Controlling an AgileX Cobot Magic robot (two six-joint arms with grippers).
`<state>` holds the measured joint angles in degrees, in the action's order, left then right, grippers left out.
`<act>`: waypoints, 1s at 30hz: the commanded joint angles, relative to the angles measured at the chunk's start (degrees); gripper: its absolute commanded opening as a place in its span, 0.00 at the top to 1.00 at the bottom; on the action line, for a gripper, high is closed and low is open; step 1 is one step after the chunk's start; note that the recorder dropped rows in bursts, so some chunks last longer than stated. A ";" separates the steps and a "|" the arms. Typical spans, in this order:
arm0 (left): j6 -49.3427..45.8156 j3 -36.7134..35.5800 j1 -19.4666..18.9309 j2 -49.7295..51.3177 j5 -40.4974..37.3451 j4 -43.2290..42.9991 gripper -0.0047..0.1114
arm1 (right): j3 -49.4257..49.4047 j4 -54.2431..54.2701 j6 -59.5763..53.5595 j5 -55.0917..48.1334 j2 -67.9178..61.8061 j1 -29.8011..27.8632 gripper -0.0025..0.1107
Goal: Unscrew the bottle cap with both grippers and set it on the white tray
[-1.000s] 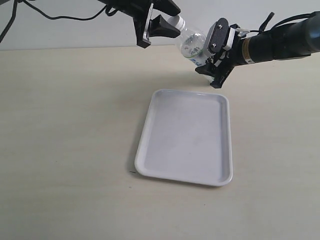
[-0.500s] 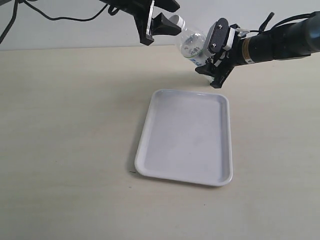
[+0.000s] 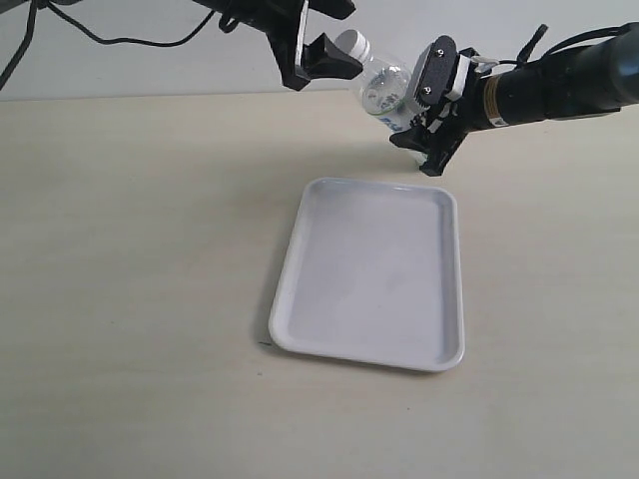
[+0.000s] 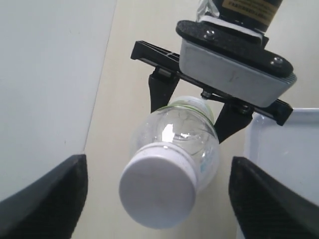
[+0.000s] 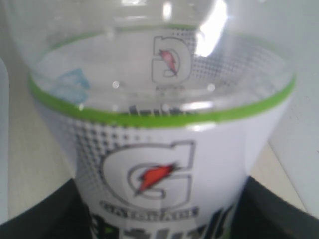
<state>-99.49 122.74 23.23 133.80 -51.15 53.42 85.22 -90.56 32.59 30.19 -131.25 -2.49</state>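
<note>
The robot's left gripper needs to unscrew the bottle cap and place it on the white tray [image 3: 374, 274], so next it needs to grab the bottle cap by its round side [image 3: 351, 43].
The bottle [image 3: 384, 88] hangs tilted in the air behind the white tray [image 3: 374, 274], and my right gripper [image 3: 419, 110] is shut on its labelled body [image 5: 159, 169]. The bottle cap [image 3: 351, 42] sits on the neck and points toward my left gripper [image 3: 337, 38]. In the left wrist view the white cap [image 4: 158, 194] lies between the two dark fingers [image 4: 45, 199], with a clear gap on each side, so my left gripper [image 4: 159, 199] is open around it. The right gripper [image 5: 159, 219] shows only its dark fingers [image 5: 279, 214] pressed against the label.
The tray lies flat on the pale table [image 3: 130, 249], just below and in front of the held bottle. A light wall [image 3: 150, 70] rises behind the table. Black cables [image 3: 120, 35] trail from the left arm.
The left gripper's fingers have shifted around the cap, so more of the cap now shows. The bottle, the right gripper and the tray have not moved.
</note>
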 commanded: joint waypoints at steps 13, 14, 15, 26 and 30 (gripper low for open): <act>0.56 -0.72 0.03 0.76 1.00 1.38 0.39 | -0.15 -0.46 0.51 -0.28 0.12 -0.17 0.98; 0.56 -0.72 0.03 0.76 1.00 1.38 0.42 | -0.15 -0.46 0.51 -0.28 0.12 -0.17 0.98; 0.56 -0.72 0.03 0.76 1.00 1.38 0.46 | -0.15 -0.46 0.51 -0.28 0.12 -0.17 0.98; 0.56 -0.72 0.03 0.76 1.00 1.83 0.55 | -0.15 -0.46 0.51 -0.44 0.12 -0.17 0.98; 0.56 -0.72 0.03 0.76 1.00 2.21 0.66 | -0.15 -0.46 0.51 -0.44 0.12 -0.17 0.98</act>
<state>-99.35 122.14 23.23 134.87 -50.09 54.26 85.22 -90.82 32.59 30.19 -131.25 -2.49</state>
